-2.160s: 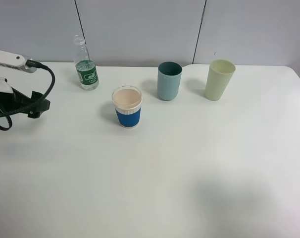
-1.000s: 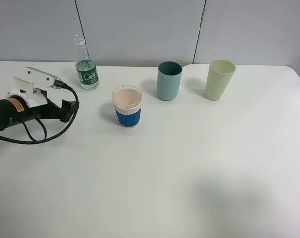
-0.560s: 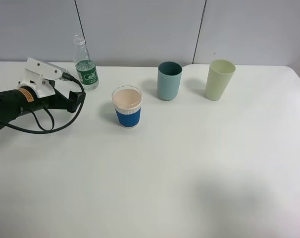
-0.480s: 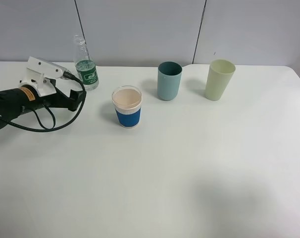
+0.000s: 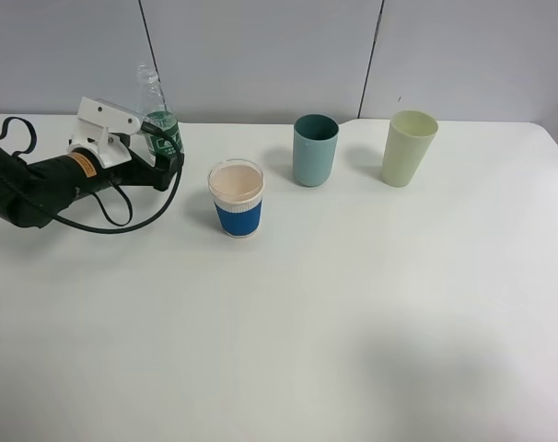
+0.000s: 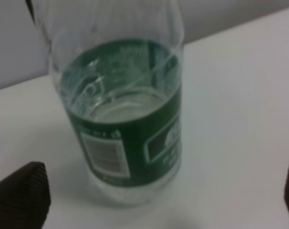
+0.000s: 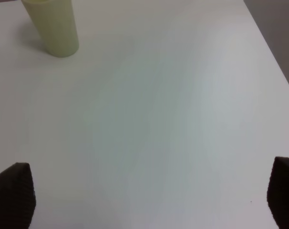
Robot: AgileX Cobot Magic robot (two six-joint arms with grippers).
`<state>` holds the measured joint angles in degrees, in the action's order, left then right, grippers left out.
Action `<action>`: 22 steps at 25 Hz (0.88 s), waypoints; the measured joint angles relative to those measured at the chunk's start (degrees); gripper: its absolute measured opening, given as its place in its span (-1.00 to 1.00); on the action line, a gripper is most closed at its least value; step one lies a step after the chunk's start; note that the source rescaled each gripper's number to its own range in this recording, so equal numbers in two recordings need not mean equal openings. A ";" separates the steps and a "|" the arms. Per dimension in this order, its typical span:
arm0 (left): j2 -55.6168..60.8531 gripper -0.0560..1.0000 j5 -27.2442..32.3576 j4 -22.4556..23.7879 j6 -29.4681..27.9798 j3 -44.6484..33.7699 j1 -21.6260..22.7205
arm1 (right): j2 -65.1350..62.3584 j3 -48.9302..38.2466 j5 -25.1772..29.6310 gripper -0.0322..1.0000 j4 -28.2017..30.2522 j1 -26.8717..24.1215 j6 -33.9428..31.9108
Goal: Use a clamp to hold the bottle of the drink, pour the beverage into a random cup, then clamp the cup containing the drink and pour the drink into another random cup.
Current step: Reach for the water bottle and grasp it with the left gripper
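The drink needs to be poured into the cup with the blue sleeve [image 5: 236, 199], so next my left gripper will grab the bottle by its green label [image 5: 161, 134].
A clear plastic bottle [image 5: 159, 124] with a green label stands at the back left of the white table. It fills the left wrist view [image 6: 125, 109], with clear liquid up to about the label. My left gripper [image 5: 171, 158] is open right at the bottle, its dark fingertips [image 6: 20, 198] apart on either side of the bottle's base [image 6: 156, 199] and not touching it. A cup with a blue sleeve [image 5: 236, 199] stands to the bottle's right, with a teal cup [image 5: 315, 150] and a pale green cup [image 5: 409, 147] behind it. My right gripper [image 7: 147, 195] is open and empty over bare table.
The pale green cup also shows in the right wrist view [image 7: 51, 26], far ahead of the right fingers. The left arm's black cable [image 5: 122, 216] loops over the table beside the blue-sleeved cup. A grey wall [image 5: 261, 55] runs behind the table.
My left arm has moved from the table's left edge rightward and back, up to the bottle. The cups and bottle have not moved.
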<state>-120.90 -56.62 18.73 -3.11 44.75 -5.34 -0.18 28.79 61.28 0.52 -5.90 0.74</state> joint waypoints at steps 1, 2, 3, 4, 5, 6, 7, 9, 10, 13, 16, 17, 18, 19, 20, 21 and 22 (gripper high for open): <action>-0.58 1.00 -0.12 -0.23 -0.65 0.94 -0.28 | 0.00 0.00 0.00 0.87 0.00 0.00 0.00; -1.37 1.00 -0.20 -0.30 -1.02 1.71 -0.50 | 0.00 0.00 0.00 0.87 0.00 0.00 0.00; -2.16 1.00 -0.34 -0.44 -1.32 2.71 -0.74 | 0.00 0.00 0.00 0.87 0.00 0.00 0.00; -2.63 1.00 -0.39 -0.58 -1.50 3.38 -0.94 | 0.00 0.00 0.00 0.87 0.00 0.00 0.00; -3.08 1.00 -0.39 -0.64 -1.63 4.03 -1.06 | 0.00 0.00 0.00 0.87 0.00 0.00 0.00; -3.48 1.00 -0.45 -0.72 -1.69 4.77 -1.12 | 0.00 0.00 0.00 0.87 0.00 0.00 0.00; -3.79 1.00 -0.52 -0.86 -1.75 5.41 -1.12 | 0.00 0.00 0.00 0.87 0.00 0.00 0.00; -4.25 1.00 -0.58 -1.44 -1.75 6.46 -1.12 | 0.00 0.00 0.00 0.87 0.00 0.00 0.00; -4.46 1.00 -0.58 -1.79 -1.75 7.06 -1.12 | 0.00 0.00 0.00 0.87 0.00 0.00 0.00; -4.90 1.00 -0.80 -2.35 -1.75 8.18 -1.12 | 0.00 0.00 0.00 0.87 0.00 0.00 0.00; -5.81 1.00 -0.93 -2.52 -1.93 9.31 -1.12 | 0.00 0.00 0.00 0.87 0.00 0.00 0.00; -6.16 1.00 -0.93 -2.52 -1.93 9.66 -1.12 | 0.00 0.00 0.00 0.87 0.00 0.00 0.00; -6.46 1.00 -0.93 -2.52 -1.93 10.11 -1.12 | 0.00 0.00 0.00 0.87 0.00 0.00 0.00; -6.91 1.00 -0.93 -2.52 -1.93 10.49 -1.12 | 0.00 0.00 0.00 0.87 0.00 0.00 0.00; -7.16 1.00 -0.93 -2.52 -1.93 10.87 -1.12 | 0.00 0.00 0.00 0.87 0.00 0.00 0.00; -7.45 0.99 -0.93 -2.52 -1.93 11.30 -1.12 | 0.00 0.00 0.00 0.87 0.00 0.00 0.00; -7.63 0.92 -0.93 -2.52 -1.93 11.68 -1.12 | 0.00 0.00 0.00 0.87 0.00 0.00 0.00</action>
<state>-128.53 -57.55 16.21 -5.05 56.44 -6.45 -0.18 28.79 61.28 0.52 -5.90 0.74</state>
